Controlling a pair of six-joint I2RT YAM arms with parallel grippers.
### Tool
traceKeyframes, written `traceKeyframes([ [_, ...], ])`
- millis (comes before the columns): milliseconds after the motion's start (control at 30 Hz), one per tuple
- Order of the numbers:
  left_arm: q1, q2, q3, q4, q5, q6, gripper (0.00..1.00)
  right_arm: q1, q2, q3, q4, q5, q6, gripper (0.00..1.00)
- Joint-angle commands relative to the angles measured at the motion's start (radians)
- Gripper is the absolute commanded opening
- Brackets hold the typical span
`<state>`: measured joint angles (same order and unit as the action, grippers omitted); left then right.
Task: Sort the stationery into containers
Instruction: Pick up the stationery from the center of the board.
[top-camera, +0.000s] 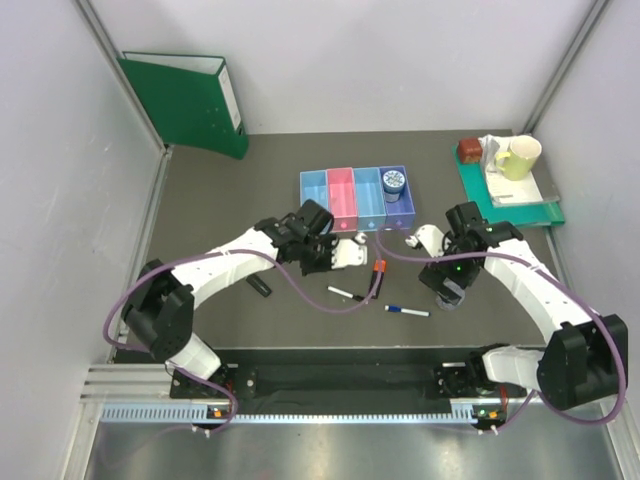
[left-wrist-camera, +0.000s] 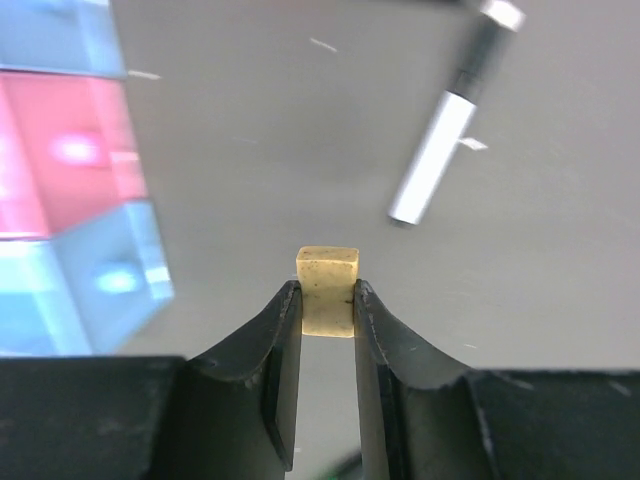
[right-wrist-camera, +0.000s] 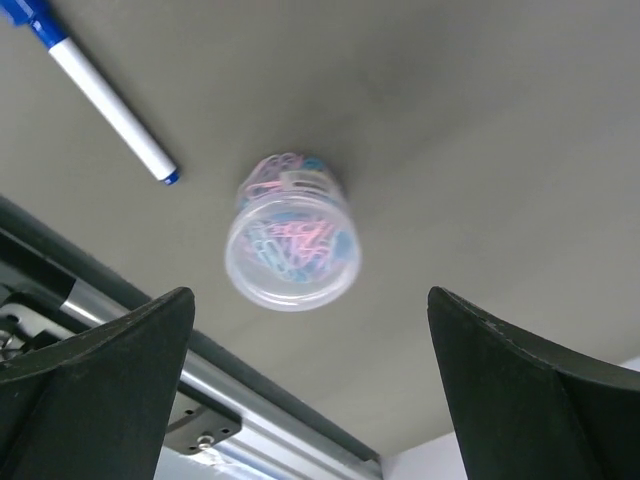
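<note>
The clear cup of clips has bare mat between it and each spread finger of my right gripper. The cup (top-camera: 449, 302) would stay standing if I lifted my right gripper now.
My left gripper (left-wrist-camera: 327, 292) is shut on the tan block (left-wrist-camera: 327, 262), whose top sticks out past the fingertips. In the top view this gripper (top-camera: 343, 254) sits just in front of the row of containers (top-camera: 352, 212). The round blue-white tub (top-camera: 394, 183) lies in the purple bin. My right gripper (right-wrist-camera: 308, 300) is open wide above the small cup (right-wrist-camera: 293, 245), a clear one full of coloured clips. The cup (top-camera: 449, 302) shows partly under that gripper (top-camera: 452, 286). The orange-capped highlighter (top-camera: 379, 268) and two white pens (top-camera: 345, 293) (top-camera: 407, 310) lie on the mat.
A green binder (top-camera: 190, 100) leans at the back left. A teal tray (top-camera: 530, 212) at the back right holds a yellow-green mug (top-camera: 518, 157) and a brown block (top-camera: 470, 150). A short black item (top-camera: 260, 287) lies left of the pens. A metal rail (right-wrist-camera: 260, 430) borders the near edge.
</note>
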<state>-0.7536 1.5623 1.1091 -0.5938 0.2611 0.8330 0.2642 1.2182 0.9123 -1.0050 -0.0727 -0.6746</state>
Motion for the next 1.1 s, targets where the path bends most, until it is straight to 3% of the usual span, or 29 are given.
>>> traceKeyframes([
  [0,0.005,-0.024,0.107,0.014,-0.074,-0.058,0.01,-0.005,-0.026,-0.029,0.008,-0.045,-0.011,1.0],
  [200,0.02,0.074,0.256,0.089,-0.1,-0.057,0.0,-0.002,-0.019,-0.076,0.043,-0.058,-0.003,1.0],
  [433,0.023,0.298,0.524,0.133,-0.092,-0.072,0.0,-0.003,0.024,-0.087,0.078,-0.049,0.009,0.96],
  [633,0.03,0.416,0.659,0.199,-0.082,-0.094,0.0,-0.003,0.047,-0.108,0.109,-0.041,0.02,0.75],
  [767,0.03,0.473,0.719,0.226,-0.063,-0.107,0.0,-0.005,0.06,-0.107,0.115,-0.036,0.024,0.53],
  [1067,0.03,0.573,0.836,0.296,-0.016,-0.133,0.0,-0.003,0.037,-0.086,0.105,0.004,0.035,0.38],
])
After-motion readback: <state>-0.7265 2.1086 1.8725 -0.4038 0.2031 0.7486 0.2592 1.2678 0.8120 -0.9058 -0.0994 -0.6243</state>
